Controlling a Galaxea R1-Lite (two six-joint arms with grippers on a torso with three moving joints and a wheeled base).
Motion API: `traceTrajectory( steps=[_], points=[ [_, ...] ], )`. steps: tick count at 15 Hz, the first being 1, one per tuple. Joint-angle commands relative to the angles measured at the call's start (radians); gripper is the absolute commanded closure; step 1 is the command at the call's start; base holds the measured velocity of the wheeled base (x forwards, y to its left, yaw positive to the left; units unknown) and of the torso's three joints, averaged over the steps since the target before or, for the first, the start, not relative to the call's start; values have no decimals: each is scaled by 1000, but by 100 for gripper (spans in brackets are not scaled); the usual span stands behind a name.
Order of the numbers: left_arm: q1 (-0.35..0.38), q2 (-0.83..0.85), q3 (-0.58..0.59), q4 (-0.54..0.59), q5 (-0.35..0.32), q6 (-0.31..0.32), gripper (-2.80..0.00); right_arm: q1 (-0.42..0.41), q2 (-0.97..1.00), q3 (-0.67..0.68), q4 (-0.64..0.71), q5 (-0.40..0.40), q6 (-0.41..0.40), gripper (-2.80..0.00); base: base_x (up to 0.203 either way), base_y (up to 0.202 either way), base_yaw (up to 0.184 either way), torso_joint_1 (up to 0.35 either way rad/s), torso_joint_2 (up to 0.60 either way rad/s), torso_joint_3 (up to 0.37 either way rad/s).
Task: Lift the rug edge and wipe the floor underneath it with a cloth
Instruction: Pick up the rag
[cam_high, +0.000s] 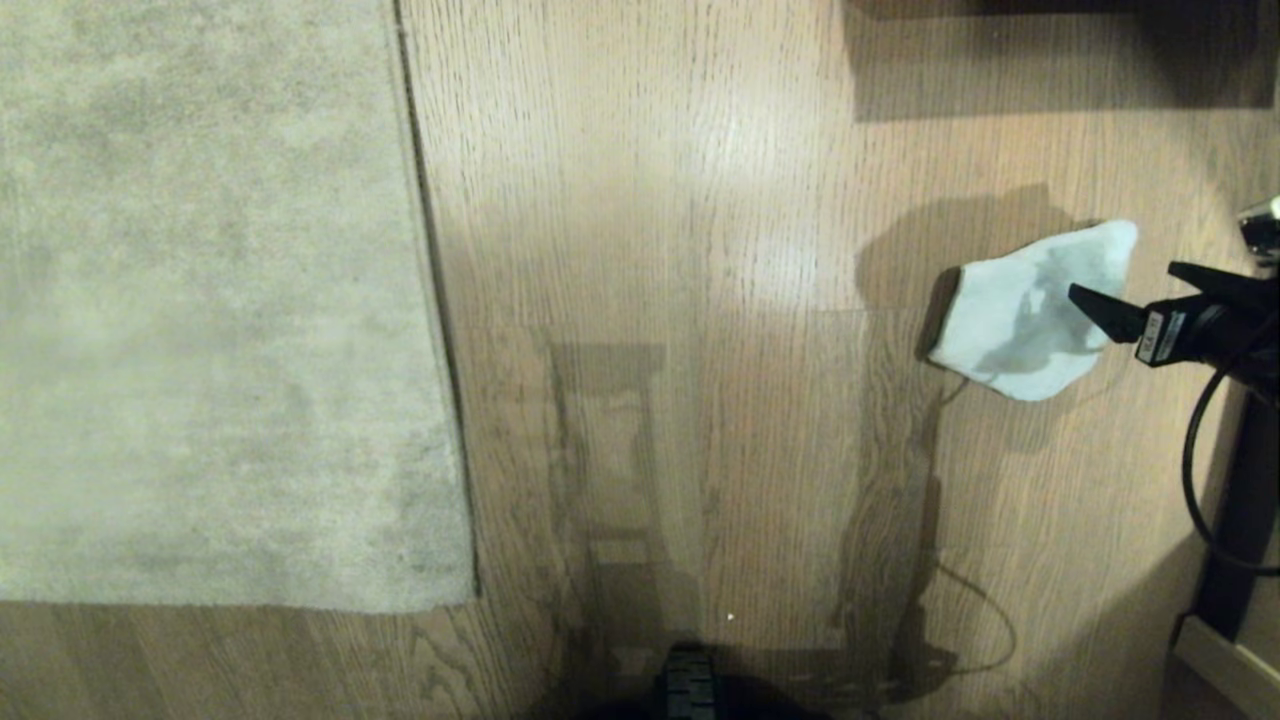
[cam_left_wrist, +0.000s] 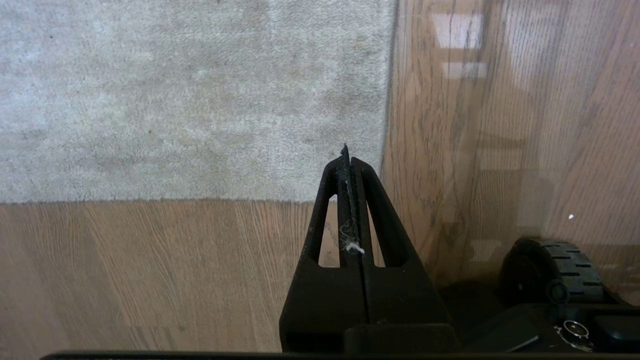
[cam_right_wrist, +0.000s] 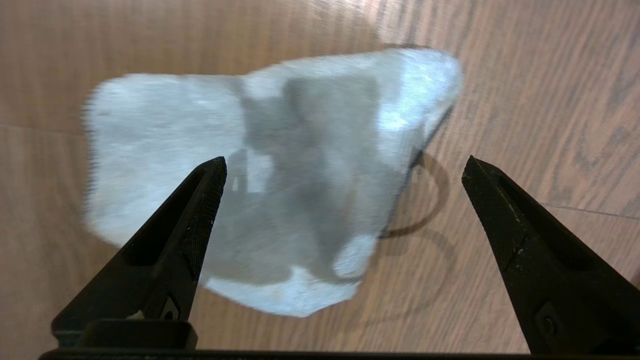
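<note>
The cloth should be picked up next by its edge (cam_high: 1058, 239) with my right gripper, so it can wipe the floor beneath the lifted rug edge (cam_high: 439, 318).
The mottled beige-grey rug (cam_high: 200, 300) lies flat on the left, and its rug edge (cam_high: 440, 330) runs straight down to a corner (cam_high: 468, 598). The wood-grain floor (cam_high: 700, 200) fills the rest. The pale blue-white cloth (cam_high: 1030, 310) lies crumpled on the floor at the right. My right gripper (cam_high: 1120, 278) hovers just right of it, open. In the right wrist view this gripper (cam_right_wrist: 344, 160) spreads wide above the cloth (cam_right_wrist: 165, 130), holding nothing. My left gripper (cam_left_wrist: 348, 160) is shut and empty, with lint on its pads, above the rug edge (cam_left_wrist: 389, 100) near the corner.
A dark post (cam_high: 1240, 500) and a black cable (cam_high: 1195, 470) stand at the right edge, with a pale board (cam_high: 1230, 665) below them. Dark furniture (cam_high: 1060, 50) shades the far right. My base wheel (cam_left_wrist: 550, 270) sits on the floor near the rug corner.
</note>
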Motion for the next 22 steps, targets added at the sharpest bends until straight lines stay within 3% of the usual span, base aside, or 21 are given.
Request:
traceTrajectory(
  steps=[1, 10, 14, 22],
  points=[
    [0, 0, 0, 0, 0, 0, 0, -18, 64, -39, -8, 2, -2, -280, 0, 0, 0, 0, 0, 0],
    [0, 0, 0, 0, 0, 0, 0, -3, 137, -22, -30, 24, -5, -280, 0, 0, 0, 0, 0, 0],
    [0, 0, 0, 0, 0, 0, 0, 34, 215, -34, -148, 37, 4, -280, 0, 0, 0, 0, 0, 0],
    [0, 0, 0, 0, 0, 0, 0, 41, 253, -57, -157, 37, 3, -280, 0, 0, 0, 0, 0, 0]
  ],
)
